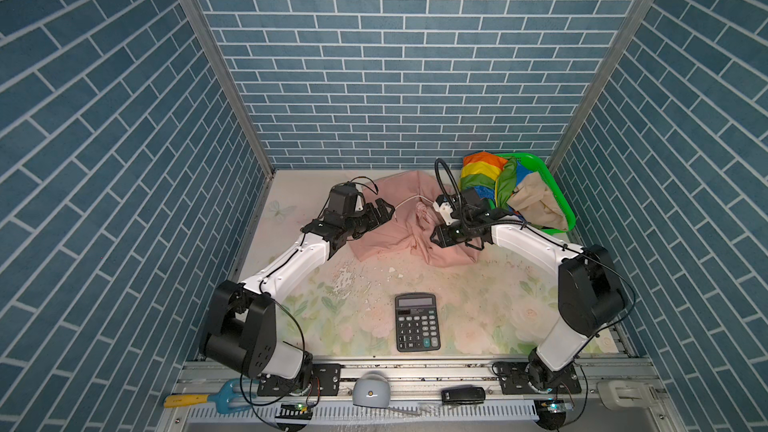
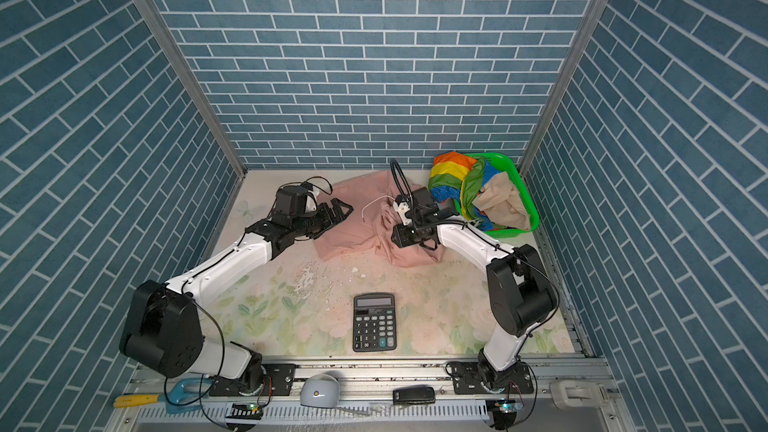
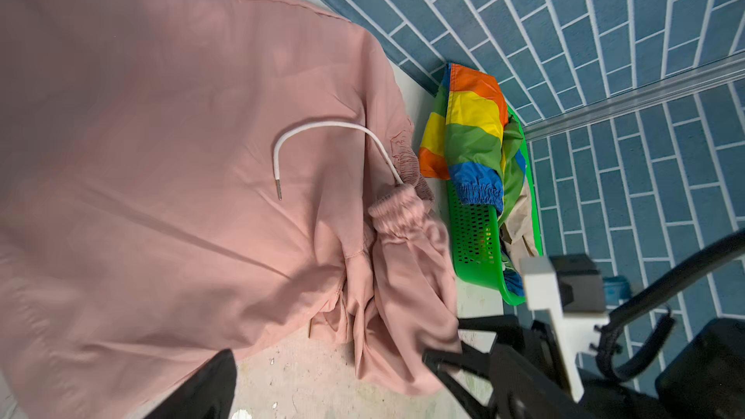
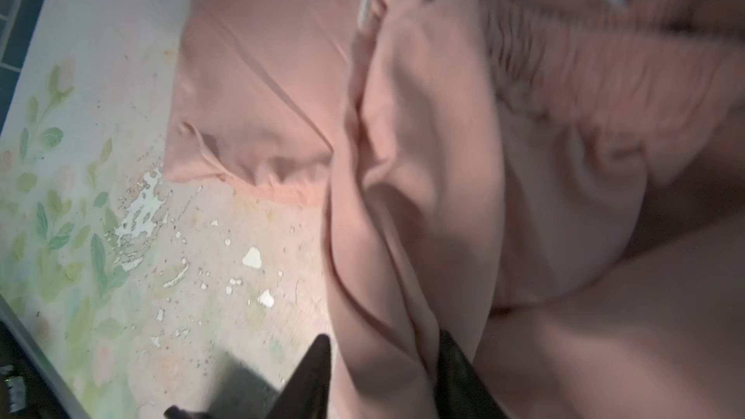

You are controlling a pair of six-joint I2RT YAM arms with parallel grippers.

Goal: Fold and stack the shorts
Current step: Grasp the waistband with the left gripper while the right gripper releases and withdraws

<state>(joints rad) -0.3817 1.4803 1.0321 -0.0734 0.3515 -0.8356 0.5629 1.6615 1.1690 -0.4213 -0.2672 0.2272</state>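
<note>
The leg of the shorts stays free to stretch out for folding. My left gripper should next grab the pale pink shorts by the gathered waistband edge [image 1: 424, 209] [image 3: 398, 211].
The pale pink shorts [image 1: 386, 230] [image 2: 349, 234] [image 3: 181, 163] [image 4: 443, 147] lie crumpled on the floral table at the back middle, a white drawstring [image 3: 322, 126] curling over them. My left gripper [image 1: 385, 213] [image 2: 345, 211] hovers open over their left part, holding nothing. At their right part, my right gripper [image 1: 434, 238] [image 2: 395, 238] [image 4: 383, 342] has its jaws apart, with a raised fold of pink cloth between the fingers. The rainbow-striped shorts [image 1: 484, 176] [image 2: 449, 176] [image 3: 471, 131] and the beige shorts [image 1: 536, 201] [image 2: 503, 201] sit bunched in the basket.
The green mesh basket [image 1: 563, 201] [image 2: 532, 205] [image 3: 475, 243] stands in the back right corner. A black calculator [image 1: 417, 322] [image 2: 374, 322] lies at the front middle. Blue brick walls close in three sides. White paint flecks [image 4: 141, 211] dot the table before the shorts.
</note>
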